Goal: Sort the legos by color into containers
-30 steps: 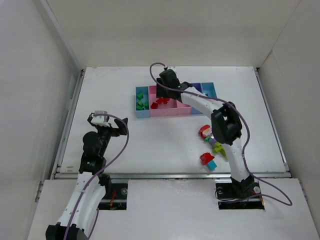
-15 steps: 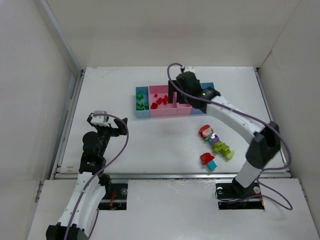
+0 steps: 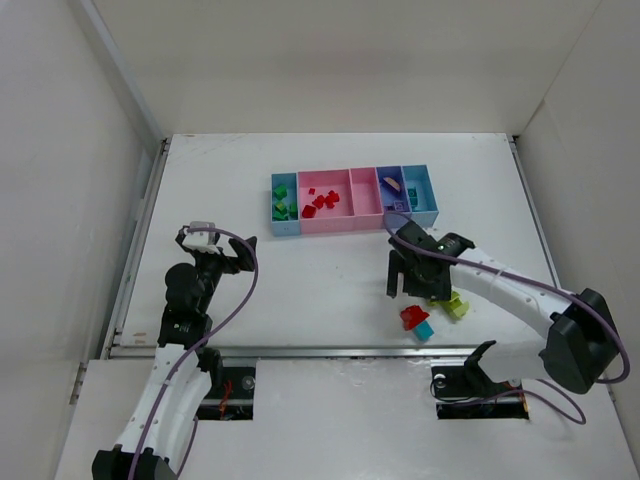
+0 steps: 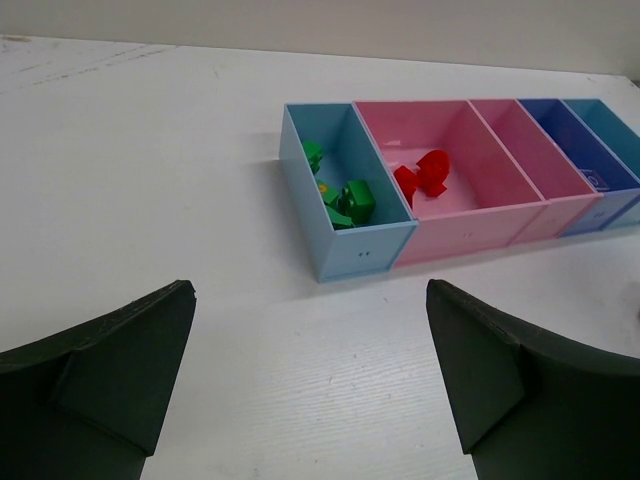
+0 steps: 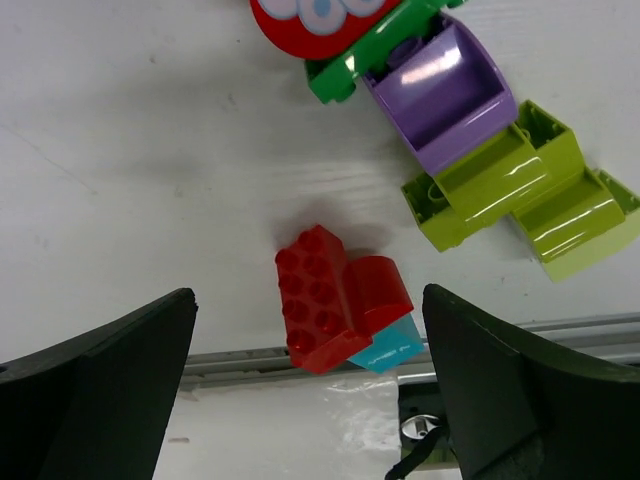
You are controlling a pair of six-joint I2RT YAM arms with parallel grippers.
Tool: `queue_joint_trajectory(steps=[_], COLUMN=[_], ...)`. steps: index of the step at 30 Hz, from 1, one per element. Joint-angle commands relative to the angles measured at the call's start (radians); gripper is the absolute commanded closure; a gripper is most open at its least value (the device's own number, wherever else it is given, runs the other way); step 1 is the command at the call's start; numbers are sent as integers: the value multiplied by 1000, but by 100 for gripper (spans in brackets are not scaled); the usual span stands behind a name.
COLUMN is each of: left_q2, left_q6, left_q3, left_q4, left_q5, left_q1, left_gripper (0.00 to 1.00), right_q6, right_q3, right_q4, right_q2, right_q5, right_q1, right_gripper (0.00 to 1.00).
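The gripper's fingers stop short of the red brick (image 5: 322,315). My right gripper isn't ready to close yet and needs to move about 4 cm down and about 3 cm back toward my base first, then close on the brick.
The containers (image 3: 355,212) stand in a joined row at the back of the table. Green legos (image 3: 283,205) lie in the left light-blue bin (image 4: 345,250) and red legos (image 3: 322,202) in the wide pink bin (image 4: 470,225). My right gripper (image 5: 309,293) hangs open over loose legos at the front right, with a red brick (image 5: 322,315), a red curved piece (image 5: 382,288) and a teal piece (image 5: 392,350) lower than its fingers, untouched. Purple (image 5: 440,95) and lime (image 5: 520,190) pieces lie beyond. My left gripper (image 4: 310,290) is open and empty.
White walls enclose the table on three sides. A metal rail (image 3: 300,350) runs along the near edge, right beside the red and teal pieces (image 3: 415,322). The purple-blue bin (image 3: 392,188) and the right light-blue bin (image 3: 420,190) hold small pieces.
My right arm has swung back from over the pink bins to the loose pile at the front right, and its jaws have widened. The left arm has not moved.
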Motion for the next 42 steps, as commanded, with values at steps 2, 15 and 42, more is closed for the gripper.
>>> queue_joint_trajectory(steps=[2,15,42], left_q2=[-5,-14,28], left_q6=[-8,-8,112], left_q3=[13,13,71], left_q4=[41,32,70], left_q5=[22,12,515], left_q1=[5,5,-6], left_gripper=[0,0,0], right_q6=[17,-66,-59], right_q3=[-20,-39,337], right_q4=[-50,-14,377], right_q2=[16,122,33], right_q5=[-22,-46,35], right_q1=[10,83,146], right_gripper=[0,21,100])
